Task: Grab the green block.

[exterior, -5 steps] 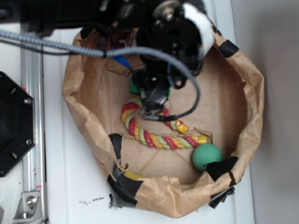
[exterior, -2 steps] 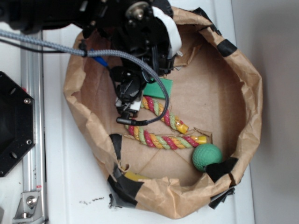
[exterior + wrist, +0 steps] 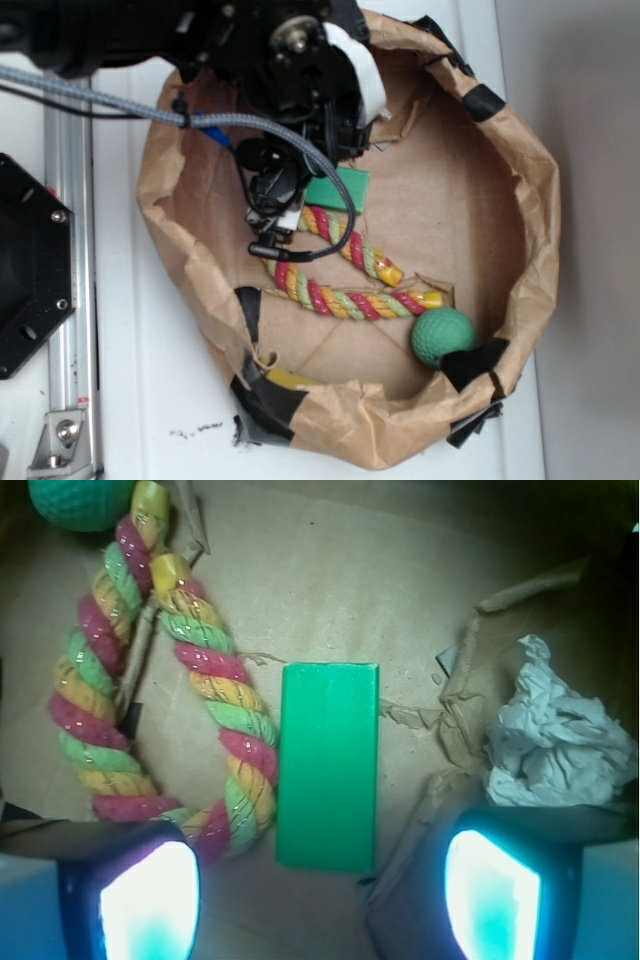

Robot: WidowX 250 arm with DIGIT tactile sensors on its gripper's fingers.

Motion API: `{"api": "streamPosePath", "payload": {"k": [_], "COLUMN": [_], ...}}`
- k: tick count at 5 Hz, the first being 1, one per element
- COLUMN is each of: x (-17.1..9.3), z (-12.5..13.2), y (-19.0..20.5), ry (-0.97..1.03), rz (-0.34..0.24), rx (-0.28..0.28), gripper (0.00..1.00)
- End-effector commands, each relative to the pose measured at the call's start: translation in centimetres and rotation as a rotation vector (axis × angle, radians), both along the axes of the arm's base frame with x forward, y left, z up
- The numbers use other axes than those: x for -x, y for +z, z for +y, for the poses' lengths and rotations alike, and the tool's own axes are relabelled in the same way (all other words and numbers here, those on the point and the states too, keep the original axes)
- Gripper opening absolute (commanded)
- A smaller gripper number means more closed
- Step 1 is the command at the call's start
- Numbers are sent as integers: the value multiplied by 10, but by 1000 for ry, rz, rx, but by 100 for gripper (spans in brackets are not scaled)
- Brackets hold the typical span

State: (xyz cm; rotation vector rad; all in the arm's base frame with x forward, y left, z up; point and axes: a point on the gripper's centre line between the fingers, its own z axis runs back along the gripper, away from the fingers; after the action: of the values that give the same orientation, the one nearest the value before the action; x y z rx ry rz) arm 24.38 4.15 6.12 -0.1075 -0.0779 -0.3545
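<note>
My gripper is to grab the green block [image 3: 340, 188] by its two long sides next, to pick it out from beside the rope toy [image 3: 345, 303].
The green block [image 3: 328, 765] is a flat bright green rectangle lying on the brown paper floor, its long side running away from me. In the exterior view only part of the green block [image 3: 340, 188] shows beside the black arm. My gripper [image 3: 320, 895] is open, its two glowing pads wide apart at the bottom of the wrist view. The block's near end lies just ahead of the gap between them, apart from both. In the exterior view the gripper [image 3: 272, 215] hangs low inside the bag, left of the block.
A red, yellow and green rope toy [image 3: 215, 695] curls right against the block's left side. A dimpled green ball [image 3: 442, 335] sits at the bag's lower right. Crumpled white paper [image 3: 550, 735] lies to the right. The brown paper bag wall [image 3: 520, 240] rings everything.
A second ago the arm covered the block. It has swung left, uncovering the block's right part, and has hardly moved in the last half second.
</note>
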Motion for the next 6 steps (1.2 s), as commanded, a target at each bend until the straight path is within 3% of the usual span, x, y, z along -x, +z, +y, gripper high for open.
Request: {"api": "streamPosePath", "payload": {"k": [1, 3, 6], "x": [-24, -41, -42], "z": [5, -8, -23], "y": [13, 3, -34], "ry": [356, 482, 539], "rz": [-16, -19, 35], "rx": [80, -2, -31], "gripper": [100, 100, 100]}}
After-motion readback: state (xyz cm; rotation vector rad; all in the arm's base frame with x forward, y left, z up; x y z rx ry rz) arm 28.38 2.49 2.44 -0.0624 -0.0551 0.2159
